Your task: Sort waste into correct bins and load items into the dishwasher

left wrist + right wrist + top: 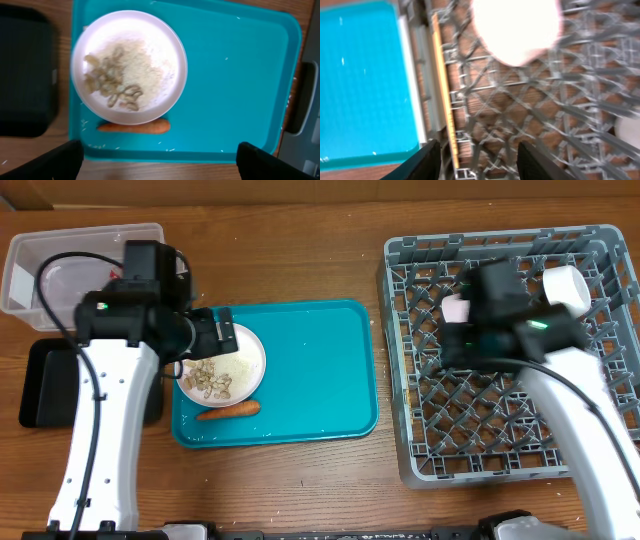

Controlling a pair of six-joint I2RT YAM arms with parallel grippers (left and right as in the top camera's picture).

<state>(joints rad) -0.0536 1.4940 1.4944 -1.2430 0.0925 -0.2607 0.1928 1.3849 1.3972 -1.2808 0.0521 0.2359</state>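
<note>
My left gripper will next take the plate [165, 45] by its rim facing the dish rack, so the opposite edge stays free to tip waste into the black tray.
A white-pink plate [165, 45] lies at the left end of the teal tray, holding peanut shells [107, 80] and rice [142, 62]. An orange carrot [134, 127] lies on the tray just beside the plate. My left gripper [160, 162] hangs wide open above them [222, 338], holding nothing. My right gripper [477, 162] is open over the grey dish rack [510, 430], nothing between its fingers. A wooden chopstick [445, 95] lies along the rack's left edge. A pinkish-white bowl [517, 27] and a white cup [565, 285] sit in the rack.
The clear tub [60, 250] stands at the back left with something reddish inside. The black tray [45, 385] lies in front of it, left of the teal tray [320, 370]. Scattered rice grains lie on the teal tray's near edge [150, 145].
</note>
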